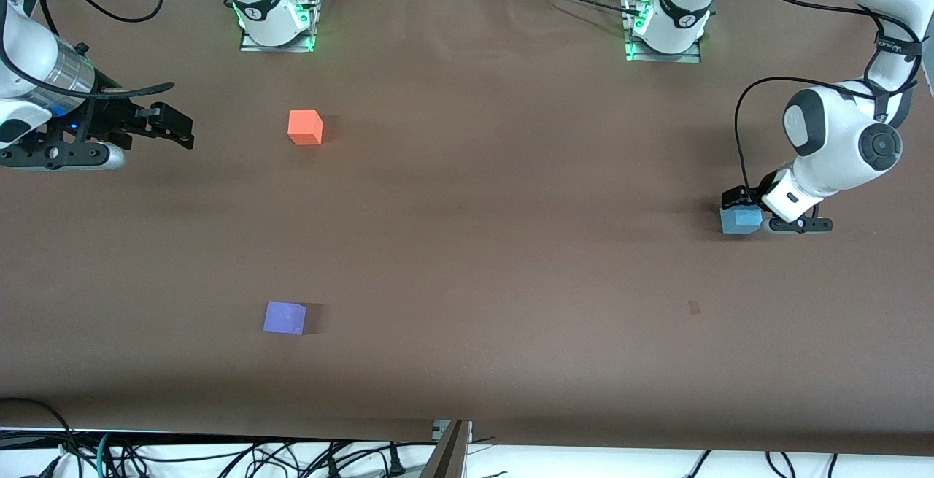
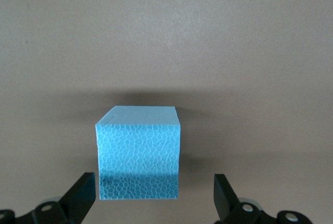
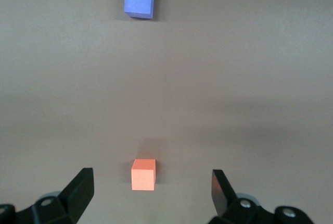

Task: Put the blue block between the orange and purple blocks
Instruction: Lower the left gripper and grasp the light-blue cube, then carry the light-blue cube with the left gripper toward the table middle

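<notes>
The blue block [image 1: 740, 220] goes between the orange and purple blocks, so my left gripper will grab its opposite sides next.
The blue block [image 1: 740, 220] [image 2: 138, 153] rests on the brown table toward the left arm's end. My left gripper [image 1: 759, 214] [image 2: 155, 188] is just above the blue block and open. Its fingers [image 2: 83, 193] are still above the block. The orange block [image 1: 305, 128] [image 3: 143, 174] sits toward the right arm's end. The purple block [image 1: 284, 317] [image 3: 139, 0] lies nearer the front camera than the orange one. My right gripper [image 1: 179, 131] [image 3: 152, 187] hangs open and empty above the table beside the orange block.
The two arm bases [image 1: 276, 18] [image 1: 668, 25] stand at the table's back edge. A small dark mark [image 1: 694, 307] shows on the brown table cover. Cables [image 1: 219, 456] lie below the table's front edge.
</notes>
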Action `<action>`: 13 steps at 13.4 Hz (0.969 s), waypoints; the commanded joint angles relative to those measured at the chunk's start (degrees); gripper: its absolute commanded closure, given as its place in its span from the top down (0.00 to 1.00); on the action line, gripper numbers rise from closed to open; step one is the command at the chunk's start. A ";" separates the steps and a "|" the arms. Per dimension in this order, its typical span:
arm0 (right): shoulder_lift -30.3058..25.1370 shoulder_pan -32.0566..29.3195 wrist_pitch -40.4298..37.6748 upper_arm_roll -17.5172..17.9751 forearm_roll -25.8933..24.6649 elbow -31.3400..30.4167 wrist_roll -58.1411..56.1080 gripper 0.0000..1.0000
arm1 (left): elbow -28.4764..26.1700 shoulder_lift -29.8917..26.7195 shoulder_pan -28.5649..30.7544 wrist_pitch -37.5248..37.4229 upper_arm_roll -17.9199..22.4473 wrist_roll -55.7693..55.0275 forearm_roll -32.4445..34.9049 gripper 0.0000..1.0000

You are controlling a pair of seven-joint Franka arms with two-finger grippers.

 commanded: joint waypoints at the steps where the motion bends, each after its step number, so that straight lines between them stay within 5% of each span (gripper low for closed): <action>1: -0.41 -0.69 -0.02 0.41 1.02 -0.23 0.36 1.00 | -1.76 -1.73 0.32 1.60 0.05 1.23 -0.34 1.00; 4: -0.24 -0.69 0.07 0.41 1.02 -0.23 0.36 1.00 | -6.50 -0.33 0.59 12.03 0.14 3.16 -0.34 1.00; 8: -0.41 -0.78 -0.20 0.33 1.02 -0.23 0.27 1.00 | -6.42 1.87 1.20 14.43 0.14 3.25 -0.34 1.00; 9: -0.41 -0.69 -0.20 0.33 1.02 -0.23 0.36 1.00 | -6.25 2.05 1.64 14.70 0.14 3.25 -0.34 0.85; 12: -0.59 -0.78 -0.46 -0.20 1.02 -0.23 0.10 1.00 | -5.28 2.05 1.73 14.62 0.05 3.16 -0.43 0.20; 13: -0.59 -0.78 -0.46 -0.38 1.02 -0.23 0.01 1.00 | -5.10 1.96 1.73 14.44 0.05 2.90 -0.43 0.10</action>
